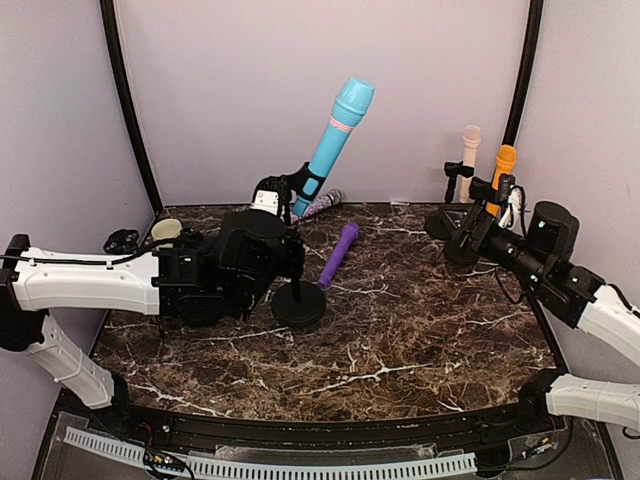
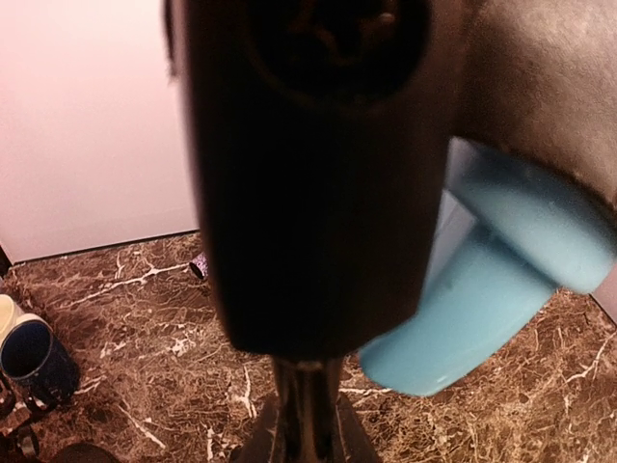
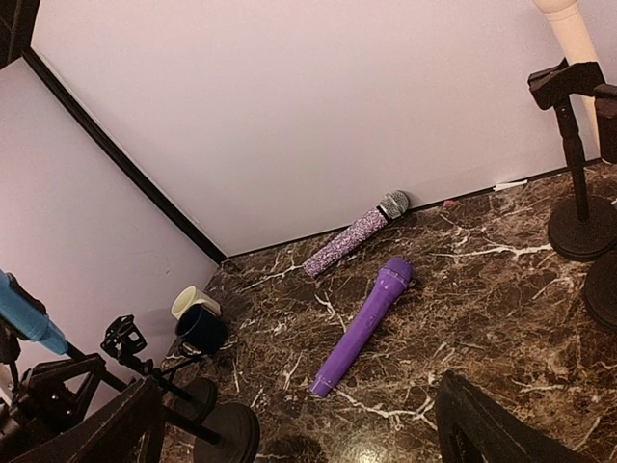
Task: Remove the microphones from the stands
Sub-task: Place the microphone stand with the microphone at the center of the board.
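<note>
The stand has its round base [image 1: 298, 305] hanging above the marble table and would drop if I opened now, so my left gripper should lower the stand about 8 cm first, then let go.
A light blue microphone [image 1: 336, 135] stands tilted in the black clip [image 1: 306, 185] of a stand with a round base [image 1: 298, 305]. My left gripper [image 1: 287, 262] is shut on that stand's pole, below the clip. In the left wrist view the clip [image 2: 308, 174] fills the frame, the microphone's blue lower end [image 2: 482, 299] is at the right, and the pole [image 2: 305, 410] runs between my dark fingers. My right gripper [image 1: 472, 235] is open and empty at the far right, its fingers [image 3: 477, 424] wide apart. The blue microphone barely shows at the left edge of the right wrist view [image 3: 24, 318].
An orange microphone [image 1: 504, 163] and a cream microphone [image 1: 470, 145] stand in stands beside my right gripper. A purple microphone [image 1: 338, 255] and a glittery one [image 1: 320, 205] lie on the marble table. A cream mug [image 1: 166, 230], a dark blue mug [image 3: 201, 328] and a small stand [image 1: 120, 240] are at the back left.
</note>
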Motion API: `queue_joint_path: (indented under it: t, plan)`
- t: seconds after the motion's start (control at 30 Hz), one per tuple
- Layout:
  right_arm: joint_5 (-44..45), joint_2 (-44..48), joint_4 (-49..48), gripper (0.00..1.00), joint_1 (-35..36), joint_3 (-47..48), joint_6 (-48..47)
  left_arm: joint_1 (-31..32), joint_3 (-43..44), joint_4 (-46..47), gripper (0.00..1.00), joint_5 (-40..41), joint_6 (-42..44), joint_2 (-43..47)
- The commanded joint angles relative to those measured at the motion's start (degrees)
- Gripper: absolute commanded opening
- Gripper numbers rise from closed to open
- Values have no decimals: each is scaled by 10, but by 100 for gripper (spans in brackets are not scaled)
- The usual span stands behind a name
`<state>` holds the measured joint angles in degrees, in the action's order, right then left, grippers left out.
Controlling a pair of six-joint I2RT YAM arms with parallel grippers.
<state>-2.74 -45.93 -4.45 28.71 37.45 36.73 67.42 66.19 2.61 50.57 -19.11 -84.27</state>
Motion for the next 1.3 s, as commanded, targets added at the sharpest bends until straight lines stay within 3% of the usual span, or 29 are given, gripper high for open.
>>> queue_joint_path:
  t: [0.0, 0.3, 0.63, 0.83, 0.87, 0.93, 1.13, 1.27]
  plan:
    - [7, 15, -11, 98, -2, -8, 14, 7, 13, 7, 0, 74, -96, 4]
    - [11, 27, -7, 98, -3, -14, 19, 8, 60, -82, 0, 107, -219, -69]
    - [9, 25, -7, 99, -2, -18, 20, 13, 83, -122, 0, 118, -276, -120]
    - [8, 23, -9, 98, -2, -17, 21, 16, 74, -122, 28, 91, -269, -128]
    - [8, 23, -8, 99, -2, -16, 21, 16, 71, -114, 41, 80, -261, -129]
    - [8, 22, -7, 99, -2, -15, 20, 16, 65, -111, 54, 69, -247, -125]
    - [12, 27, 3, 98, -2, -11, 18, 16, 30, -100, 68, 33, -199, -89]
    - [12, 26, 11, 98, -2, -6, 15, 16, 0, -93, 70, -3, -119, -53]
